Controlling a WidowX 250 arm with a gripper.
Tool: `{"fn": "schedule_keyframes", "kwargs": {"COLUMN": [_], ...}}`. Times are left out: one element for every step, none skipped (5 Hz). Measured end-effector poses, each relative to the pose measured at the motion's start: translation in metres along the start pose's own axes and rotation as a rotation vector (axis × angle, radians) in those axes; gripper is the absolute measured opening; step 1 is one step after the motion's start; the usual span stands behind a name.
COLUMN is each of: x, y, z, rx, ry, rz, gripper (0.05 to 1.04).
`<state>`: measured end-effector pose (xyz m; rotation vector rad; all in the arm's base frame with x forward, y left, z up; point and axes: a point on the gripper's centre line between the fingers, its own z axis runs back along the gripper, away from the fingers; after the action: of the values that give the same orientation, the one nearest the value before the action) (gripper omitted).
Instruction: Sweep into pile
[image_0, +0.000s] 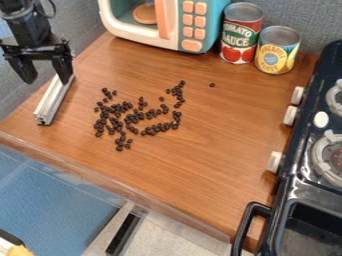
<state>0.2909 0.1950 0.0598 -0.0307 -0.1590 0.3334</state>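
Observation:
My gripper will next grab the metal bar (53, 101) by its end nearest the wall, to sweep the scattered beans into a pile.
My gripper (47, 80) hangs at the upper left, open, with a wide gap between its two fingers. A silver metal bar (53, 101) lies at the table's left edge, slanting from lower left to upper right. The right fingertip overlaps the bar's far end; whether they touch I cannot tell. Right of the bar, small dark beans (135, 116) are scattered in a loose, uneven patch. A stray bean (212, 85) sits apart on the right, and a thin line of beans runs up toward the back.
A toy microwave (170, 22) stands at the back, with a red-and-green can (241, 34) and a yellow can (276, 50) beside it. Along the right side is a dark toy stove (287, 187) with white knobs and a black handle. The wooden table (207, 150) has a clear raised front edge.

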Motion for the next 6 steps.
{"fn": "schedule_keyframes", "kwargs": {"x": [0.006, 0.009, 0.008, 0.007, 0.006, 0.006], "y": [0.002, 0.007, 0.011, 0.013, 0.014, 0.015], "z": [-0.009, -0.018, -0.026, -0.034, -0.041, -0.041], "rx": [-0.004, 0.012, 0.034, 0.039, 0.043, 0.039], "ry": [-0.01, 0.006, 0.015, 0.025, 0.031, 0.03], "rz": [0.015, 0.024, 0.023, 0.024, 0.04, 0.054], "gripper": [0.999, 0.999, 0.999, 0.997, 0.948, 0.657]}}
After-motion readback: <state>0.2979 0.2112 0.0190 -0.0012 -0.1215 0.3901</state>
